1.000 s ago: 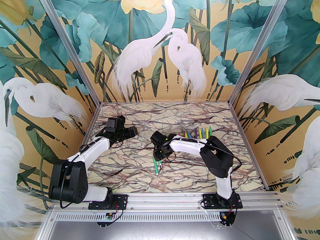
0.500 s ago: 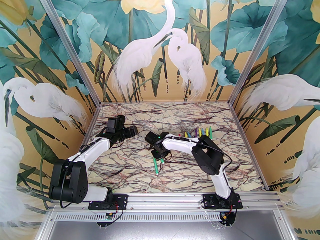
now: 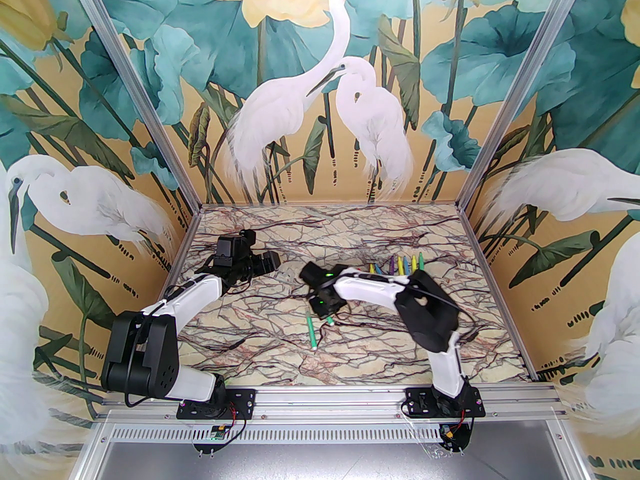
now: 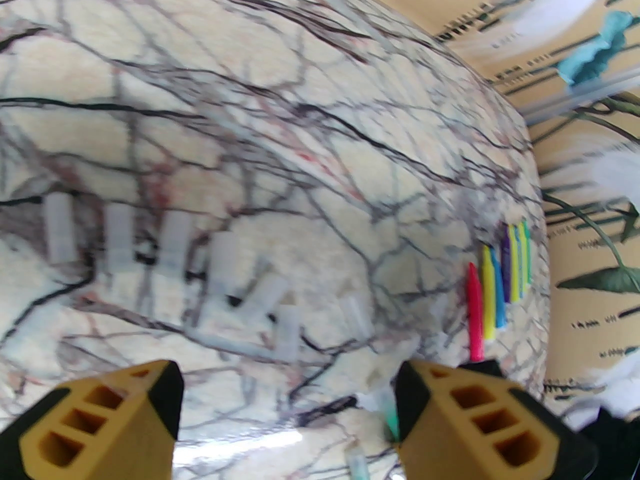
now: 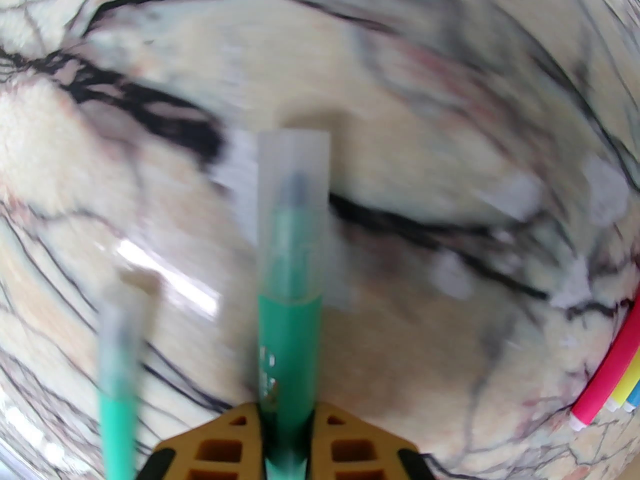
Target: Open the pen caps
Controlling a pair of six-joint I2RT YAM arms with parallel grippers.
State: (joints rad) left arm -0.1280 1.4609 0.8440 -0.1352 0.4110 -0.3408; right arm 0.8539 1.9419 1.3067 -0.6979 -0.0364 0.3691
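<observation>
The green pen needs to be opened next. My left gripper should grab it by its clear cap, and the pen's body should stay in my right gripper.
My right gripper (image 5: 287,412) is shut on a green pen (image 5: 289,328) whose clear cap (image 5: 294,168) is still on and points away from me. From above, this gripper (image 3: 326,312) hangs low over the table's middle, the pen's green end (image 3: 330,322) sticking out below it. A second capped green pen (image 3: 311,330) lies just left of it on the table. My left gripper (image 4: 290,408) is open and empty, above a row of several loose clear caps (image 4: 120,238). Several uncapped pens (image 4: 500,278) lie side by side at the far right.
The marble table (image 3: 350,358) is walled by painted panels on three sides. The row of coloured pens (image 3: 395,265) lies behind the right arm. Loose caps (image 5: 515,193) are scattered between the two grippers. The left gripper (image 3: 270,262) sits at the back left.
The right gripper swung left, then back to the right, with the green pen in it, while the second green pen lay still on the table. The left arm edged slightly right.
</observation>
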